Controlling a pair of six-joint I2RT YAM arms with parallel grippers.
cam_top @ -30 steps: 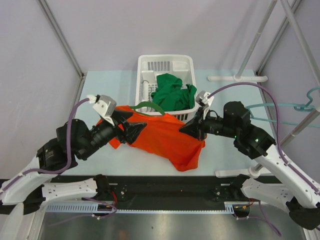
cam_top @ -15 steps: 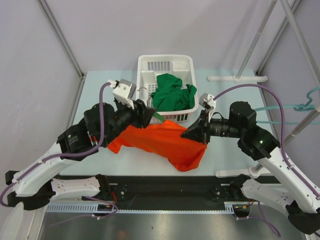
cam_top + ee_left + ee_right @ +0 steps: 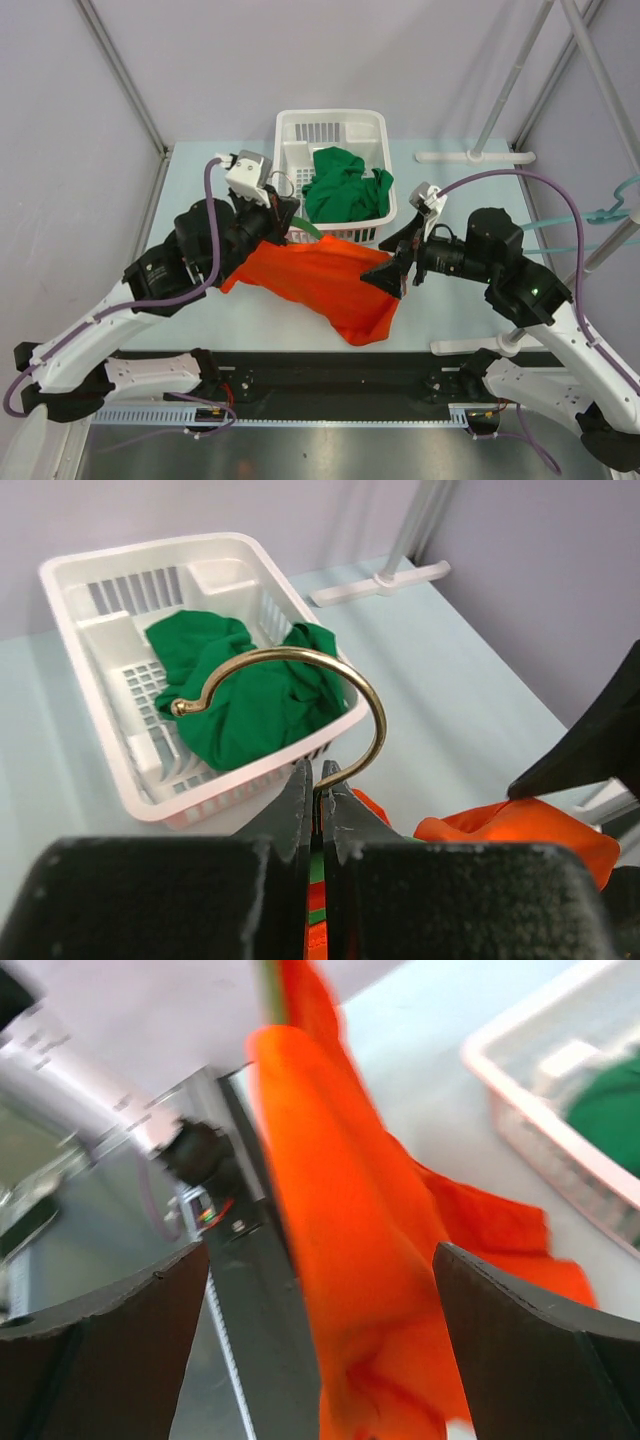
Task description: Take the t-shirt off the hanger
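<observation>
The hanger's hook is held. My right gripper should next grab only the orange t-shirt's shoulder cloth (image 3: 379,262) (image 3: 350,1272), away from that hook, to pull the t-shirt off the hanger.
An orange t-shirt (image 3: 325,285) hangs in the air over the table in front of the basket, still on a green hanger (image 3: 308,231). The hanger's gold metal hook (image 3: 370,705) curves up toward the basket. My left gripper (image 3: 317,775) is shut on the stem of that hook, above the shirt's collar (image 3: 283,222). At the shirt's right shoulder my right gripper (image 3: 397,265) stands wide open. Orange cloth (image 3: 350,1260) hangs between its fingers (image 3: 540,1340) without being pinched.
A white basket (image 3: 330,122) holding a crumpled green garment (image 3: 345,185) stands just behind the shirt. Teal hangers (image 3: 610,212) hang on a rack at the right, whose white feet (image 3: 475,157) rest on the table. The table's front rail runs below the shirt.
My left gripper moved up to the hanger's hook and shut on it. My right gripper let go of the shirt's right side and opened wide; the cloth sagged.
</observation>
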